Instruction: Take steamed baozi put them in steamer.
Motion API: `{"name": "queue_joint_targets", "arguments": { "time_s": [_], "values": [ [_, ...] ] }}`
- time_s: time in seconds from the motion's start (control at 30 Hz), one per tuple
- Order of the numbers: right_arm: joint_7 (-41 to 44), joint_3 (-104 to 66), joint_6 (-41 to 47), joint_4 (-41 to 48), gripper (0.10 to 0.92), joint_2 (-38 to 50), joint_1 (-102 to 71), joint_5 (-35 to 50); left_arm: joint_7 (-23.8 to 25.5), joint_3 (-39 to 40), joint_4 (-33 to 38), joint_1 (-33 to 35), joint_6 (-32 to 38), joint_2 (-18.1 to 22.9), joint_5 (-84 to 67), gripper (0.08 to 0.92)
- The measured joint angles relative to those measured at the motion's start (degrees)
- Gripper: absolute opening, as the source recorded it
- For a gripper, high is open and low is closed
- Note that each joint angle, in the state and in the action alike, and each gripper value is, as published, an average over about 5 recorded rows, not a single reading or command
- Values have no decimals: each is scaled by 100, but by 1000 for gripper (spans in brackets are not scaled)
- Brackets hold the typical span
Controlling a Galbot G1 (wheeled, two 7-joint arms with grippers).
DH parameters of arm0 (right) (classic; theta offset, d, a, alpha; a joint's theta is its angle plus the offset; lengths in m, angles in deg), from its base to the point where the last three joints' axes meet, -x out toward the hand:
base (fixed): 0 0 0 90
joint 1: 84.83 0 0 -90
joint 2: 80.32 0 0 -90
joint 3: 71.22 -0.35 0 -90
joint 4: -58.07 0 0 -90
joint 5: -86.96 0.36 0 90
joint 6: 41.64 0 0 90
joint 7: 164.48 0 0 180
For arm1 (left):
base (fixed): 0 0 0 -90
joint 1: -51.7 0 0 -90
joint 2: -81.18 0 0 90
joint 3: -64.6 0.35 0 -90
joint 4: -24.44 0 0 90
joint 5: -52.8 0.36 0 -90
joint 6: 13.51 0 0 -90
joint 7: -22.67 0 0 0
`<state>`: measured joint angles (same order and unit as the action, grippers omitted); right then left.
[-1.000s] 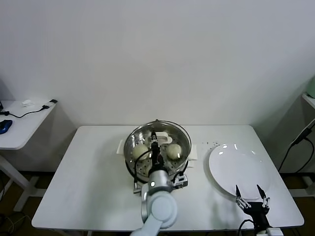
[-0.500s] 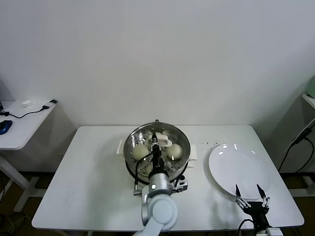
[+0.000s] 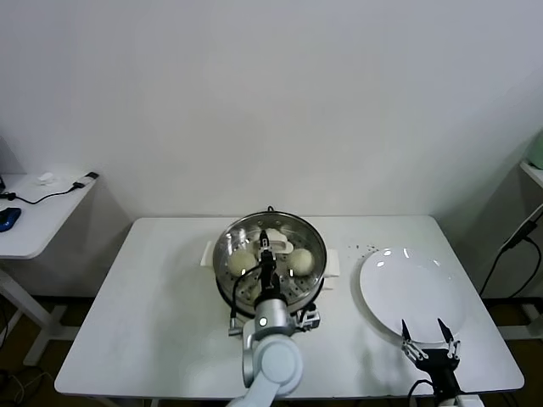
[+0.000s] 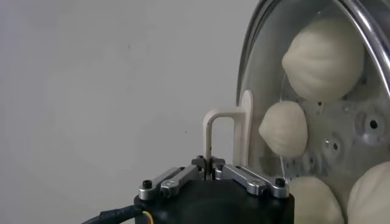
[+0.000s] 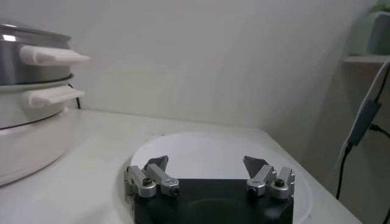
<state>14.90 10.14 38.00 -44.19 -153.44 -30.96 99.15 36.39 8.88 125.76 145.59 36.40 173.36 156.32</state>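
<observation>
The glass lid lies over the steamer's rim and covers the baozi, so it is now time for my left gripper to release the lid's handle.
The steamer (image 3: 270, 254) stands mid-table, a shiny steel pot on a white base. Several cream-white baozi (image 3: 242, 260) lie inside; in the left wrist view they show through glass (image 4: 323, 58). A round glass lid (image 4: 268, 73) lies over the pot's mouth. My left gripper (image 3: 264, 242) reaches in from the near side and is shut on the lid's cream handle (image 4: 225, 131). Whether the lid rests on the rim I cannot tell. My right gripper (image 3: 423, 332) hangs open and empty at the near edge of the white plate (image 3: 413, 288).
The right wrist view shows the steamer's side handles (image 5: 52, 56) and white base (image 5: 24, 140) to the left of the plate (image 5: 201, 152). Dark specks (image 3: 361, 248) dot the table between pot and plate. A side table (image 3: 34, 212) with cables stands far left.
My left arm has sunk slightly with the lid handle still gripped. The right gripper has drifted a little to the left.
</observation>
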Motion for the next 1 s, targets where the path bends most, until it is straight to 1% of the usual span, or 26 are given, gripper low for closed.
{"name": "queue_joint_targets", "arguments": {
  "time_s": [0.1, 0.2, 0.53, 0.87, 1.0],
  "values": [
    [24, 7, -7, 0, 823, 1, -8, -5, -12, 0, -10, -9, -3, 0, -32, 143],
    [43, 19, -7, -1, 823, -3, -12, -17, -19, 1, -3, -5, -6, 0, -69, 179],
    [93, 41, 1, -38, 823, 8, -14, -30, -21, 29, 152, 50, 22, 0, -253, 459],
    [135, 46, 78, -112, 823, 40, -13, -34, -4, 142, 662, 247, 29, -3, -676, 751],
    [133, 50, 85, -151, 823, 83, -9, -8, -73, 151, 951, 425, 96, -118, -925, 814]
  ]
}}
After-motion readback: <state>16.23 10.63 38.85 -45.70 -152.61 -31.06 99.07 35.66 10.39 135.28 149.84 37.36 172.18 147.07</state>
